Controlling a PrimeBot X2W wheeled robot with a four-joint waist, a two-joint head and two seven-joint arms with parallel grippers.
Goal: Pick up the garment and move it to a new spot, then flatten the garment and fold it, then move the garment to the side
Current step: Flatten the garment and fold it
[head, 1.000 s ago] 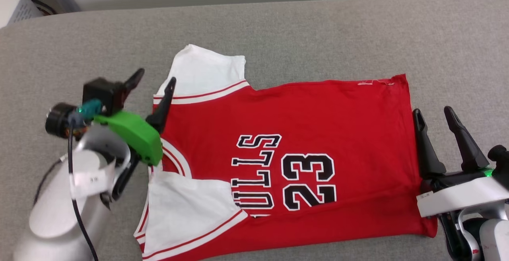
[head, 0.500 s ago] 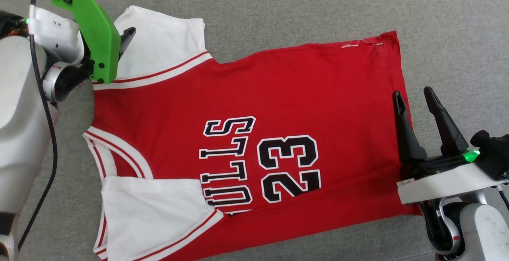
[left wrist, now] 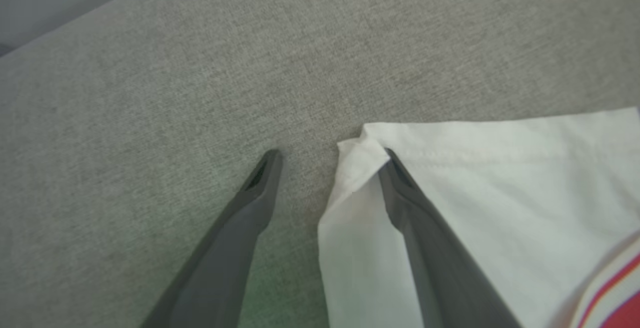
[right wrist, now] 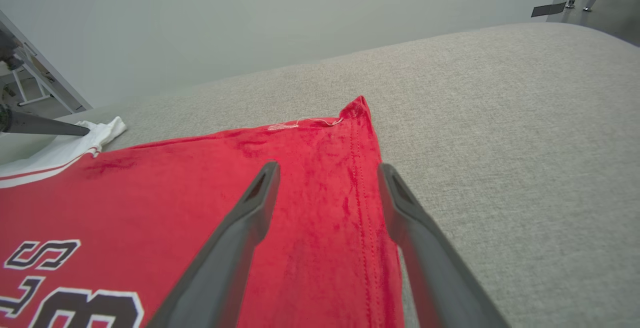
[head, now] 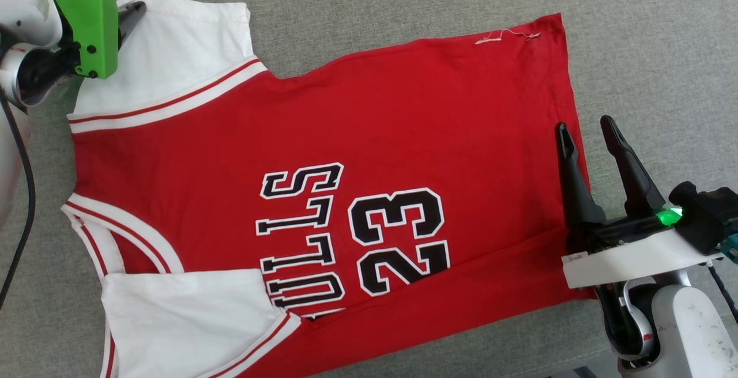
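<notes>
The outer corner of the far white sleeve is turned up while the rest lies flat, so my left gripper will pinch the sleeve there next.
The garment (head: 369,136) is a red T-shirt with white sleeves and a black "BULLS 23" print. It lies with its near side and sleeve folded over the front, print up, collar to the left and hem to the right. My left gripper (left wrist: 330,154) is open at the far white sleeve (left wrist: 490,193). One fingertip (head: 134,10) lies over the sleeve's outer corner and the other is over bare grey surface. My right gripper (head: 588,133) is open low over the hem. In the right wrist view the stitched hem edge (right wrist: 360,188) runs between the two fingers of the right gripper (right wrist: 327,168).
A grey fabric surface (head: 663,49) lies under everything, with bare room to the right of the hem. Its far rounded edge (right wrist: 450,43) meets a pale wall. Metal frame legs (right wrist: 45,88) stand beyond it. A black cable (head: 23,159) hangs along my left arm.
The head camera has tipped down, shifting the whole picture. My left gripper has gone from the shoulder seam out to the far sleeve's corner. The right gripper stays open at the hem.
</notes>
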